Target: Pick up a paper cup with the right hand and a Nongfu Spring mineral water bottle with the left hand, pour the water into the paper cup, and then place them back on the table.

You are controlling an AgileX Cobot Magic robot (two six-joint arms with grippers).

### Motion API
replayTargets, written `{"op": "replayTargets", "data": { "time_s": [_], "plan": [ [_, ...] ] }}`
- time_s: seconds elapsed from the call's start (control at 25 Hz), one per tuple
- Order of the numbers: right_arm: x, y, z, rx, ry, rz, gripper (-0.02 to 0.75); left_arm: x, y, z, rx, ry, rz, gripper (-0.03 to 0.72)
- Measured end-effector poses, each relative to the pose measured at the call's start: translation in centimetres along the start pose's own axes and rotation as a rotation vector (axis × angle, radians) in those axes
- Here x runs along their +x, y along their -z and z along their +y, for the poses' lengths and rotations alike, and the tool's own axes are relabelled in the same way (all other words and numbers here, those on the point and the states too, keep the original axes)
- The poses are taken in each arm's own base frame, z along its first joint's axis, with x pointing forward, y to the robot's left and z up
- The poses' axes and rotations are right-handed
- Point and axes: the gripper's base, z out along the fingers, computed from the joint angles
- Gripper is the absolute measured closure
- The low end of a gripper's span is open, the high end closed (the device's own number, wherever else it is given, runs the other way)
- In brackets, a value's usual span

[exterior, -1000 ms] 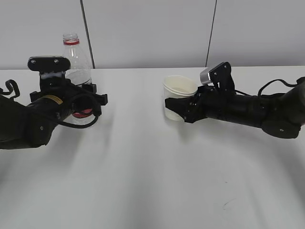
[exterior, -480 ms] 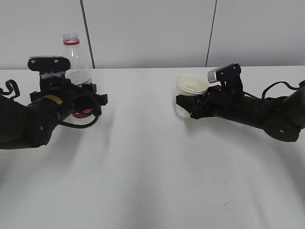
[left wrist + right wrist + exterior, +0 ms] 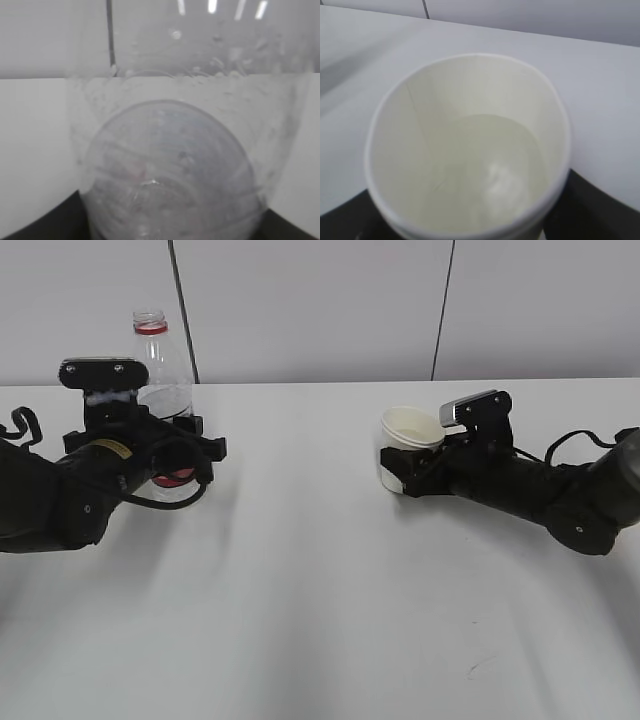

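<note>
The cup would stand, with the base of the paper cup upright at the white tabletop, so my right gripper should release it now.
The clear Nongfu Spring bottle (image 3: pixel 160 365), red neck ring and no cap, stands upright on the white table (image 3: pixel 320 590) at the far left. My left gripper (image 3: pixel 172 462) is shut around its lower body. The bottle fills the left wrist view (image 3: pixel 170 165), with water low inside it. My right gripper (image 3: pixel 405 475) is shut on the white paper cup (image 3: pixel 408 455) and holds it upright, low over the table right of centre. In the right wrist view the cup (image 3: pixel 405 125) holds a little clear water (image 3: pixel 495 165).
A small dark scuff mark (image 3: pixel 478 668) lies on the table near the front right. A pale wall with dark vertical seams (image 3: pixel 180 290) runs behind the table's far edge.
My right gripper has carried the cup to the right and a little lower. My left arm and the bottle have not moved.
</note>
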Motion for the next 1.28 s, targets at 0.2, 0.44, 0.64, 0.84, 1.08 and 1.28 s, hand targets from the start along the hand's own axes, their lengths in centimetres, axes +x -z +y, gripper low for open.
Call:
{"op": "replayTargets", "data": {
  "time_s": [0.2,0.44,0.64,0.84,1.08,1.28],
  "plan": [
    [0.10,-0.04,-0.02,0.001,0.025,-0.010,0.256,0.00,0.00,-0.01,0.001,-0.001,0.000,0.332],
    [0.10,-0.05,0.00,-0.002,0.028,-0.016,0.253,0.00,0.00,-0.01,0.001,-0.001,0.000,0.332],
    [0.02,-0.05,0.03,-0.005,0.030,-0.024,0.153,0.00,0.00,-0.01,0.001,-0.001,0.000,0.332],
    [-0.15,-0.05,0.10,-0.012,0.031,-0.043,0.115,0.00,0.00,-0.01,0.001,-0.001,0.000,0.332],
    [-0.04,0.05,0.18,-0.015,0.029,-0.045,0.110,0.00,0.00,-0.01,0.001,-0.001,0.000,0.332],
    [0.56,0.55,0.57,-0.027,0.014,-0.045,0.111,-0.01,0.00,-0.01,0.001,-0.001,-0.001,0.332]
  ]
}}
